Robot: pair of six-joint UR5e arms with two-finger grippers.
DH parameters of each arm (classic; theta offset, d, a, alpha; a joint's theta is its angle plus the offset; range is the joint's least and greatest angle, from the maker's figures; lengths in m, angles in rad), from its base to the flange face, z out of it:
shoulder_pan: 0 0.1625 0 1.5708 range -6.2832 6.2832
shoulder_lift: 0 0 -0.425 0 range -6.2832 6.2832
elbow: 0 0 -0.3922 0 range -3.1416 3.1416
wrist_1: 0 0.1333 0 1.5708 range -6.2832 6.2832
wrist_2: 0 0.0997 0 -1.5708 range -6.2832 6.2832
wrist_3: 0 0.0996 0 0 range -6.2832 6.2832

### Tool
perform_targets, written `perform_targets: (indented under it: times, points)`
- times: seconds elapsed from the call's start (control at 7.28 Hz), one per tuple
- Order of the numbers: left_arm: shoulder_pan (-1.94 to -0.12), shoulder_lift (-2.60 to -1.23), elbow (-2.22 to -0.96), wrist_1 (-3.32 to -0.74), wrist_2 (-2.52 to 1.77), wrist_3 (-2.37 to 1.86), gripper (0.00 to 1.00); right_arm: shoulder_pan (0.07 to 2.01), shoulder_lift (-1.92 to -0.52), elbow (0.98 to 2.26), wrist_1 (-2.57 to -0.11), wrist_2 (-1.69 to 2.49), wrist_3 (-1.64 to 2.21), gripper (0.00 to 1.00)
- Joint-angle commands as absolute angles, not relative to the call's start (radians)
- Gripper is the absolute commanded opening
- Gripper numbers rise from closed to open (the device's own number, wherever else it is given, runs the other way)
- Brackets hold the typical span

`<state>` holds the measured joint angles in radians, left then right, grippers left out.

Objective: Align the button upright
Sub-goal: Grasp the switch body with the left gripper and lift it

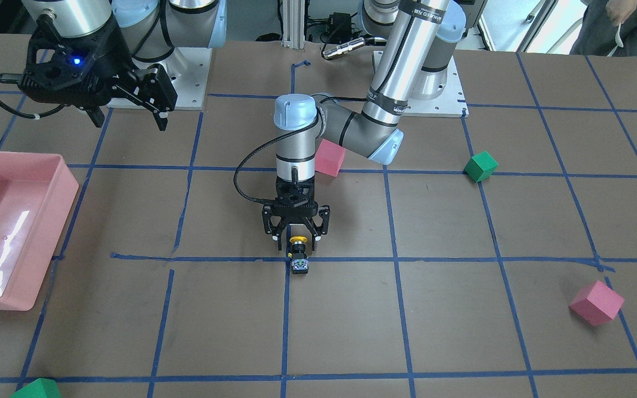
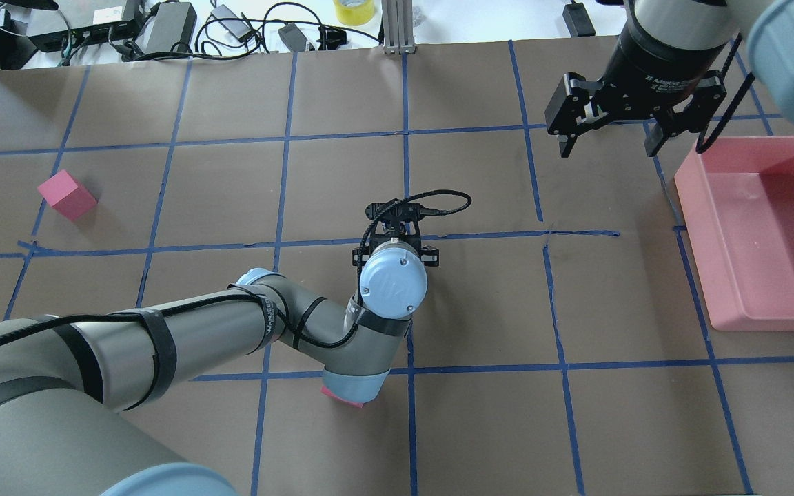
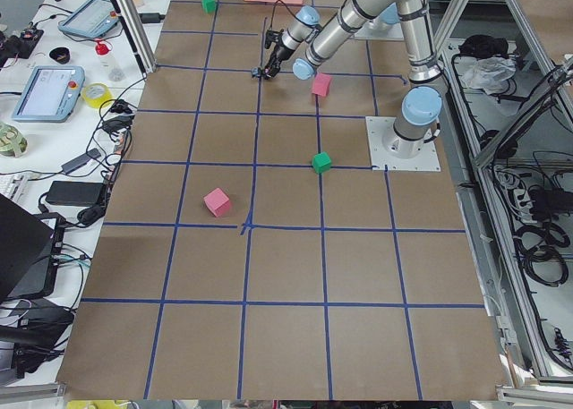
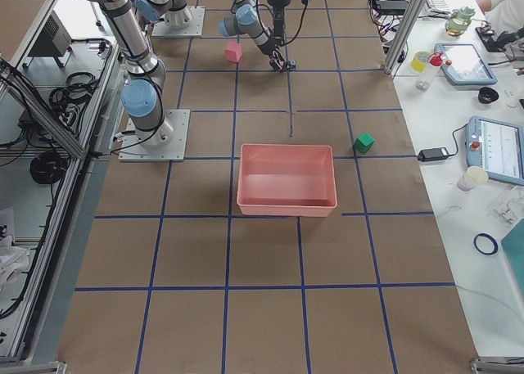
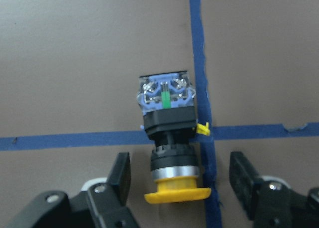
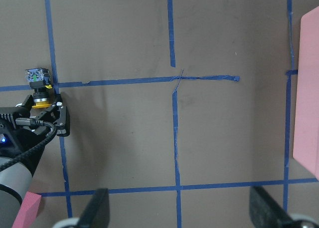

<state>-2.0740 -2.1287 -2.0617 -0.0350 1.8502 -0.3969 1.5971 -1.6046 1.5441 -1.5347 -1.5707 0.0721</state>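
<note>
The button is to stand upright on the button's base (image 1: 299,266). My left gripper should next grab it by its yellow end with the cap (image 1: 298,240).
The button (image 1: 298,255) lies on its side on the brown table at a blue tape crossing. Its yellow cap points toward the robot and its grey base block points away. In the left wrist view the button (image 5: 169,138) has its cap between the two fingers, with a gap on each side. My left gripper (image 1: 296,239) is open and low over the cap, gripping nothing. My right gripper (image 1: 130,121) is open and empty, raised well off to the side near the pink tray. The button also shows in the right wrist view (image 6: 39,83).
A pink tray (image 1: 67,182) stands on my right side of the table. Pink cubes (image 1: 330,157) (image 1: 596,302) and green cubes (image 1: 480,166) (image 1: 36,389) are scattered around. One pink cube lies just under the left arm's elbow.
</note>
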Motion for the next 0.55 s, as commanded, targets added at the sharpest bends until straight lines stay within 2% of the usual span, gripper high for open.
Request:
perform_targets:
  times: [0.0, 0.14, 0.41]
  points:
    - [-2.072, -2.115, -2.069, -0.037, 1.845, -0.397, 0.14, 1.597, -1.605, 1.545, -1.534, -1.569, 0.072, 1.0]
    - [-2.069, -2.103, -2.06, -0.044, 1.845, -0.397, 0.04, 1.597, -1.605, 1.545, -1.534, -1.571, 0.072, 1.0]
    - [-1.976, -2.036, -2.039, -0.127, 1.736, -0.443, 0.0, 1.597, -1.605, 1.545, -1.531, -1.569, 0.072, 1.0]
